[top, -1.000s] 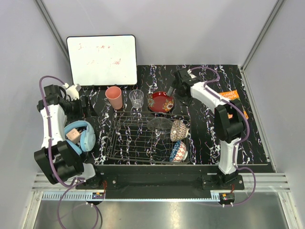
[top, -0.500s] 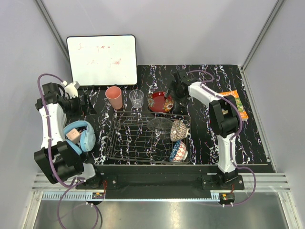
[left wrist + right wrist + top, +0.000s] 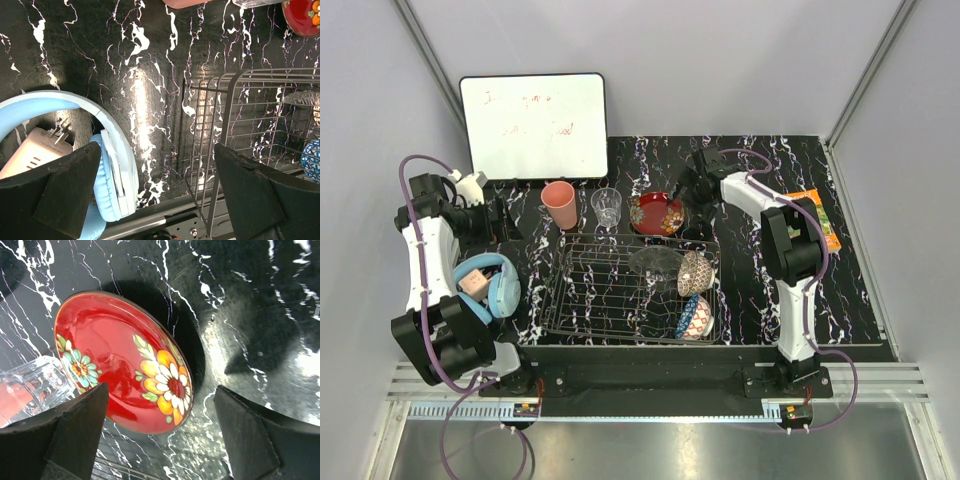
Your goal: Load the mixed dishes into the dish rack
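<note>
Next, my right gripper pinches the red plate's rim (image 3: 681, 216) beside the orange flower, leaving the opposite edge free to slot into the dish rack (image 3: 610, 290).
The dark wire dish rack (image 3: 610, 290) stands mid-table and holds the clear glass bowl (image 3: 655, 262), the beige speckled bowl (image 3: 694, 272) and the blue patterned bowl (image 3: 694, 319). Behind it stand the salmon-pink cup (image 3: 559, 204), the clear tumbler (image 3: 607, 207) and the red plate (image 3: 657, 214). My right gripper (image 3: 692, 208) is open just above the plate's right edge; the plate (image 3: 125, 362) lies between and below its fingers (image 3: 250, 440). My left gripper (image 3: 505, 222) is open and empty, above bare table left of the rack (image 3: 235, 125).
Light-blue headphones (image 3: 490, 285) lie at the left, over a pale box (image 3: 35, 150). A white board (image 3: 533, 125) leans at the back left. An orange book (image 3: 812, 215) lies at the right, beside the right arm.
My right gripper has moved down and slightly left toward the red plate's right edge. The left arm shifted a little. The dishes have not moved.
</note>
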### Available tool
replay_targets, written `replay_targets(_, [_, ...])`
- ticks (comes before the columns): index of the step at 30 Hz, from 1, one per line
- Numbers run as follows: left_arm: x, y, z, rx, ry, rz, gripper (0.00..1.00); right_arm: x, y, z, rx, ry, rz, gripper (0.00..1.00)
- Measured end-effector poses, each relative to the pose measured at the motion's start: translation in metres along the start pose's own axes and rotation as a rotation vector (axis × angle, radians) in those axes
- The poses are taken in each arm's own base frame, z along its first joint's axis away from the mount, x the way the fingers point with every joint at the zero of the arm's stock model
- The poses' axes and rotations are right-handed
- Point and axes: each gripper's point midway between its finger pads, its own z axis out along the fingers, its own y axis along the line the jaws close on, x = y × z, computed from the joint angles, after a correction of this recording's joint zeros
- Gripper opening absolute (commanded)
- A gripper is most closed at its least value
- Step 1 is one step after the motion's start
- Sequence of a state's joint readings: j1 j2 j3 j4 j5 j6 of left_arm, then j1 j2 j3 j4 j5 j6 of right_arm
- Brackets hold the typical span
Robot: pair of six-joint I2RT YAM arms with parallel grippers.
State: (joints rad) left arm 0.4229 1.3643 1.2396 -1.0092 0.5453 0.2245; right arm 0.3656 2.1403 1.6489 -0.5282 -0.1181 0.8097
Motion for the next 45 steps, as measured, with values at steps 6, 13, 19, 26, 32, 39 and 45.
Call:
replay_targets(6, [0.001, 0.000, 0.000, -0.003, 0.004, -0.002, 0.99, 0.004, -0.004, 0.011, 0.005, 0.014, 0.017, 0.84])
replay_targets(13, [0.003, -0.001, -0.001, -0.001, 0.013, -0.007, 0.99, 0.008, -0.011, 0.017, 0.016, 0.018, 0.030, 0.64])
replay_targets(19, [0.003, -0.001, -0.002, -0.001, 0.014, -0.008, 0.99, 0.009, -0.011, 0.021, 0.001, 0.009, 0.045, 0.52])
replay_targets(26, [0.002, 0.000, -0.004, -0.015, 0.018, -0.008, 0.99, 0.010, -0.011, 0.029, -0.033, -0.005, 0.068, 0.15])
replay_targets(32, [0.005, 0.005, -0.005, -0.043, 0.029, -0.006, 0.99, 0.012, -0.006, 0.034, -0.110, -0.006, 0.089, 0.00])
replay_targets(39, [0.011, 0.013, -0.005, -0.087, 0.053, -0.006, 0.99, 0.011, -0.008, 0.030, -0.169, -0.027, 0.102, 0.00])
replay_targets(45, [0.014, 0.014, -0.007, -0.097, 0.065, -0.011, 0.99, -0.011, -0.008, -0.012, -0.166, -0.113, 0.062, 0.00])
